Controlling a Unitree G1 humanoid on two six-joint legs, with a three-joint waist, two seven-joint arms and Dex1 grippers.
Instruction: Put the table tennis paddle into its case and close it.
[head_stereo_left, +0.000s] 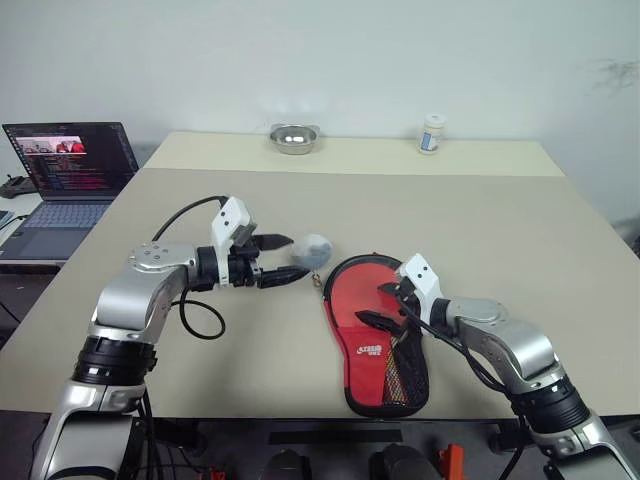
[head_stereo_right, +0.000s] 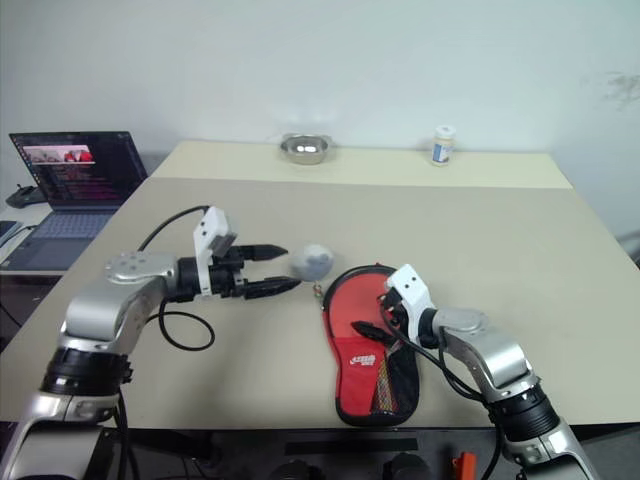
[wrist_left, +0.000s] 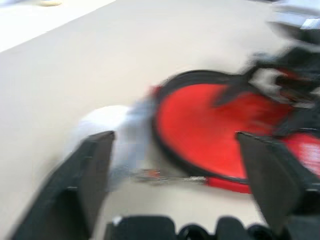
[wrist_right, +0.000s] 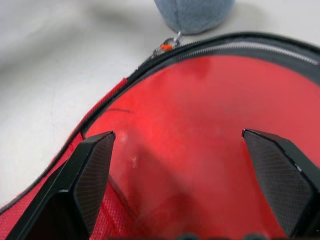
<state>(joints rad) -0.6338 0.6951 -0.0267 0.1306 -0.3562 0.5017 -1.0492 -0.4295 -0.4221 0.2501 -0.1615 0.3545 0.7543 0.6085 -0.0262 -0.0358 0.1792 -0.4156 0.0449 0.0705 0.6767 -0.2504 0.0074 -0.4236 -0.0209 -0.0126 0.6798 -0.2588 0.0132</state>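
The left gripper grabs the zipper pull's plush toy by its fluffy round body (head_stereo_left: 311, 251) next, to zip the case closed around the paddle (head_stereo_left: 350, 300).
The table tennis paddle (head_stereo_left: 350, 300) lies inside its case (head_stereo_left: 405, 378) on the table, near the front edge right of centre. Its red face shows within the black zipper edging, and the handle end sits under the mesh. A grey fluffy ball (head_stereo_left: 316, 248) hangs on the zipper pull (wrist_right: 167, 46) at the case's far left rim. My left gripper (head_stereo_left: 298, 257) is open, level, pointing right at the ball with nothing between its fingers (wrist_left: 85, 170). My right gripper (head_stereo_left: 372, 304) is open just above the red face, its fingers (wrist_right: 85, 180) spread over it.
A laptop (head_stereo_left: 70, 170) stands open on a side table at the left. On the back table are a steel bowl (head_stereo_left: 294, 138) and a small white bottle (head_stereo_left: 432, 133). The beige table (head_stereo_left: 520, 240) stretches bare to the right and behind the case.
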